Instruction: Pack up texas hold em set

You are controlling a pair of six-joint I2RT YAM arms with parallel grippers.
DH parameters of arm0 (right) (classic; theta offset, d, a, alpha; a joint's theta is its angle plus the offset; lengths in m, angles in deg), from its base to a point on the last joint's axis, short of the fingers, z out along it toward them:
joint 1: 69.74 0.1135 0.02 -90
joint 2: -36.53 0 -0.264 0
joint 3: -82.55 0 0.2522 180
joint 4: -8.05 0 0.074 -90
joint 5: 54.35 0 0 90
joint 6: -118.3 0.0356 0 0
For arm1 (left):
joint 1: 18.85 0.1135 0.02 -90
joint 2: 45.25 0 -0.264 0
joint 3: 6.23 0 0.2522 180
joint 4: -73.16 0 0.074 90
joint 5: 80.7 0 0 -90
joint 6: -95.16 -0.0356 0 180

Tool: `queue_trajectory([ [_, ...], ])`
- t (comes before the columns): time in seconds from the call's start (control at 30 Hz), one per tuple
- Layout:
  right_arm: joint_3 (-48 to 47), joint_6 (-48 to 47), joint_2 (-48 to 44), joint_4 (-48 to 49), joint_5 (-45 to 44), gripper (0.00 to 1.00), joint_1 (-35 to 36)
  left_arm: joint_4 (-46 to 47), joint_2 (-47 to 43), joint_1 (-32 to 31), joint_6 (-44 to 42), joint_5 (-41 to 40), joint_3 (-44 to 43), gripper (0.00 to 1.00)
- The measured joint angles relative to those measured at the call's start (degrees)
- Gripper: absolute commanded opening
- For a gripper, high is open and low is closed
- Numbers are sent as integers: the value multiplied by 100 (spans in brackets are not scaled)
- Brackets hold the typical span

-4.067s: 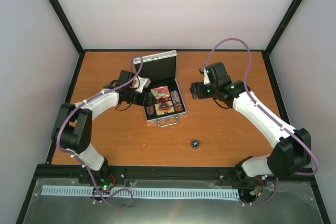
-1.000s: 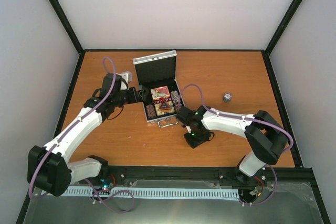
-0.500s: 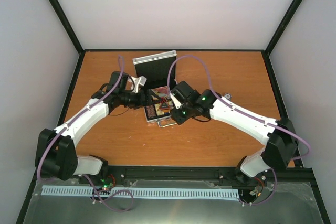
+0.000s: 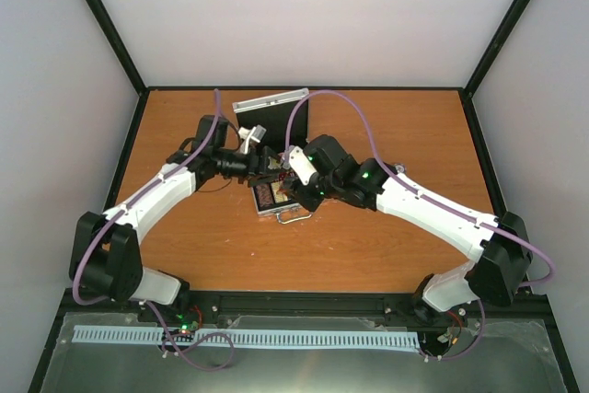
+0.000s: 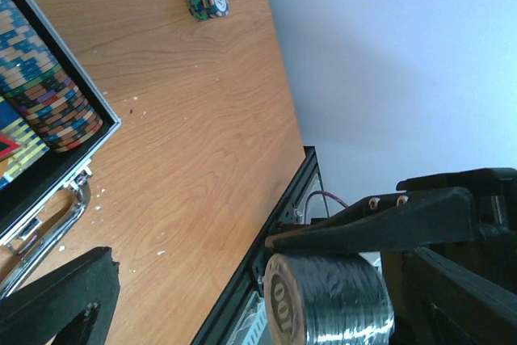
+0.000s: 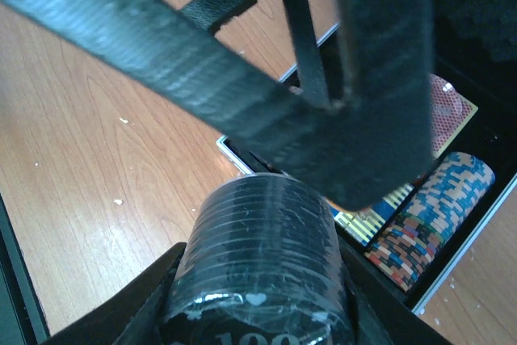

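Note:
The left gripper grabs the black wrapped chip stack by its flat ends next. This leaves the stack's round side free to settle into the case [image 4: 272,106].
The silver case [image 4: 272,106] of the texas hold em set stands open at mid-table, its handle toward me. Inside it lie a row of coloured chips [image 6: 428,216] and cards [image 6: 449,103]. My right gripper [image 4: 293,178] [image 6: 262,280] is shut on a dark chip stack [image 6: 262,264] marked 100, just above the case's front right part. My left gripper [image 4: 261,156] [image 5: 258,268] is open over the case's left side. That dark chip stack [image 5: 327,300] hangs between its spread fingers. A second, coloured chip stack [image 5: 208,2] lies loose on the table, right of the case.
The black frame rail [image 5: 283,208] runs along the table's front edge, seen in the left wrist view. My two wrists crowd together over the case, with the right arm's purple cable [image 4: 342,108] arching above the upright lid.
My right gripper has carried the dark chip stack from the front of the table up to the case. My left gripper has swung right, over the case's left side.

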Motion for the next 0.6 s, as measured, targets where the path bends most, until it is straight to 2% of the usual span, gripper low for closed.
queue_trajectory([
  [0.3,-15,-258,127,59,13,38,0,-254,391,-192,-173,195,-522,95],
  [0.6,-57,-278,229,-94,-175,38,-17,-866,505,-376,-651,-72,-776,76],
])
